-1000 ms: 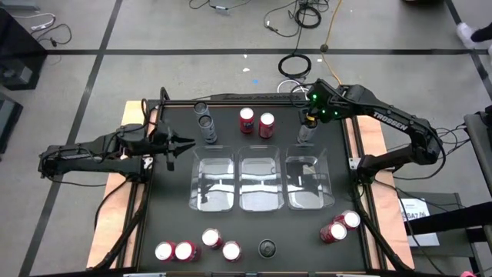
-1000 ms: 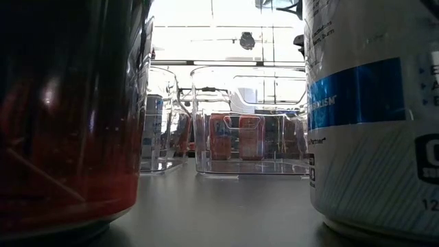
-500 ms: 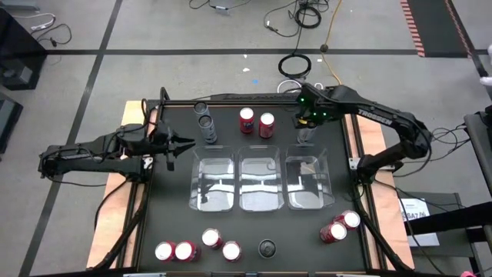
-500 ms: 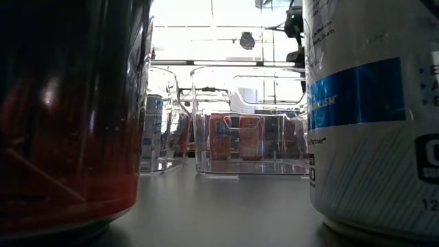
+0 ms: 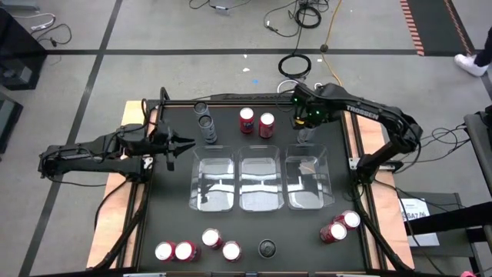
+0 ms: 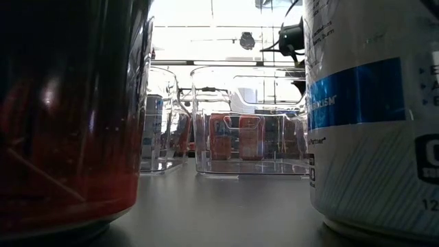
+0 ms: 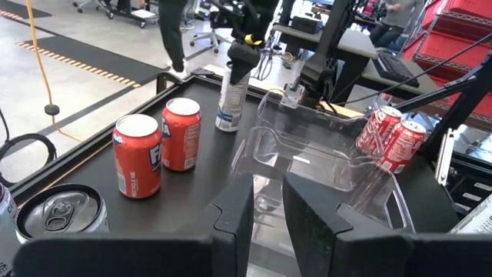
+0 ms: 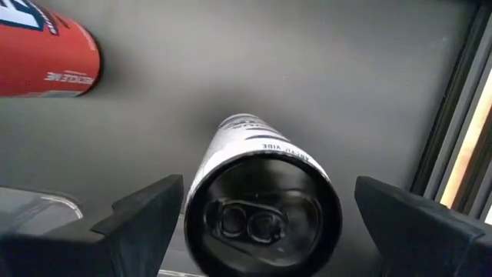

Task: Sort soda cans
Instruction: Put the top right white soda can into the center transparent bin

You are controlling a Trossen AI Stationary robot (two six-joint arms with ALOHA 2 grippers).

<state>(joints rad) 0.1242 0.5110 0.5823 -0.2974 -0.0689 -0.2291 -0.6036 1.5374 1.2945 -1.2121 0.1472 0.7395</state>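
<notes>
The slim can's dark lid (image 8: 264, 214) sits centred between my fingers, which reach down past both sides, so my right gripper needs to close on the can.
A slim white-and-grey can (image 8: 261, 208) stands upright at the table's far right (image 5: 304, 135). My right gripper (image 8: 269, 219) hangs open above it and points down. Its fingers (image 8: 146, 219) stand on either side of the can's top without touching it. In the left wrist view the right gripper (image 7: 242, 50) shows just above the slim can (image 7: 231, 100). Two red cans (image 5: 257, 121) stand at the far middle and grey-topped cans (image 5: 204, 119) at the far left. My left gripper (image 5: 181, 144) waits at the table's left, level, with only a narrow gap between its fingers and nothing in it.
Three clear plastic bins (image 5: 261, 201) stand side by side in the table's middle. Along the near edge stand several red cans (image 5: 184, 251), a dark can (image 5: 267, 248) and two more red cans (image 5: 342, 225). A raised rail (image 5: 231, 98) runs along the far edge.
My right gripper has come down toward the slim can, shifted a little toward the table's left, and tipped to point more steeply down. It has stayed open. No can has moved.
</notes>
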